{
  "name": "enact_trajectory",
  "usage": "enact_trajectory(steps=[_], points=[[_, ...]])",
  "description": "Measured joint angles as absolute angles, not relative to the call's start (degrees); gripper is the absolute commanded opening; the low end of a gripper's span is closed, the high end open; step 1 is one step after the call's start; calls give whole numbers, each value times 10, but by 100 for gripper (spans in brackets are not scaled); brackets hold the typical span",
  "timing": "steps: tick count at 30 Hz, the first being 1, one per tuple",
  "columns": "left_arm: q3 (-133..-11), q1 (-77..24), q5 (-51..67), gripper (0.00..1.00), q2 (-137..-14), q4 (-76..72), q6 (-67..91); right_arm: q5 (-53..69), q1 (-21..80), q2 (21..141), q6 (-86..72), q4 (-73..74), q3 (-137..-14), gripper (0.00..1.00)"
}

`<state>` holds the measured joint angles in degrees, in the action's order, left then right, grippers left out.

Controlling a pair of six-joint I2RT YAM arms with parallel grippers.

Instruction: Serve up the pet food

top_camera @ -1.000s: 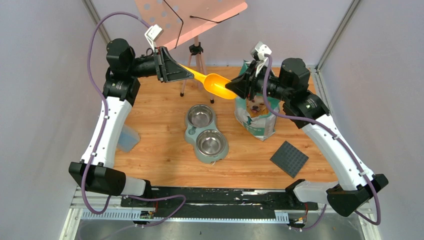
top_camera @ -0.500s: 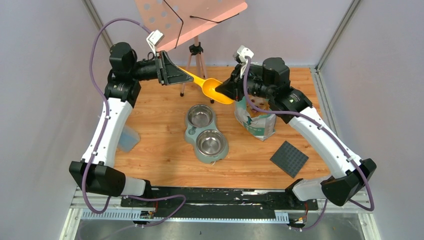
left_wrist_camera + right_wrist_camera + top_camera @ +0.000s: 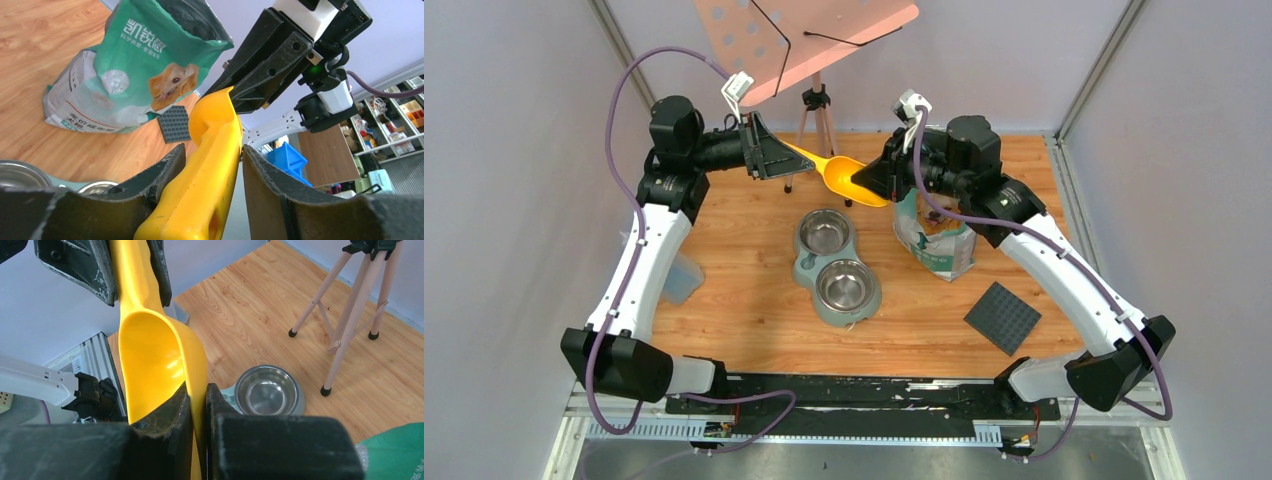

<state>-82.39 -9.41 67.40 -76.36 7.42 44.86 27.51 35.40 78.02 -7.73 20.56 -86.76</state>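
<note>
My left gripper needs to take the yellow scoop by its handle (image 3: 806, 154) (image 3: 199, 199) next. The scoop's bowl then stays free to scoop and pour the pet food.
A yellow scoop (image 3: 849, 178) hangs in the air over the back of the table, between my two grippers. My right gripper (image 3: 864, 180) is shut on the wall of its empty bowl (image 3: 150, 355); the jaws (image 3: 197, 387) pinch the yellow rim. My left gripper (image 3: 796, 155) stands open around the handle (image 3: 215, 165), with a gap showing beside one finger (image 3: 265, 180). The teal-green bag (image 3: 934, 240) with the golden dog stands upright under the right arm. The pet food does not show in any view.
A teal double feeder (image 3: 809, 262) with two empty steel bowls sits mid-table below the scoop. A tripod (image 3: 814, 130) with a pink perforated board stands at the back. A dark studded plate (image 3: 1002, 317) lies front right, a pale blue container (image 3: 679, 278) by the left arm.
The right arm moved leftward to grip the scoop's bowl, which barely shifted. The left jaws have widened off the handle, and the left wrist has edged right.
</note>
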Motion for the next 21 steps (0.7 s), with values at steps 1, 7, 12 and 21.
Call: enact_trajectory(steps=[1,7,12,21], points=[[-823,-94,674,54,-764,74,450,275,354,781,-79,205,-868,0],[-824,-94,669,59,-765,74,461,275,354,786,-82,203,-868,0],[-836,-96,670,54,-776,74,477,271,354,786,-85,203,-867,0],[-847,-97,659,41,-787,79,502,264,354,785,-85,196,-859,0]])
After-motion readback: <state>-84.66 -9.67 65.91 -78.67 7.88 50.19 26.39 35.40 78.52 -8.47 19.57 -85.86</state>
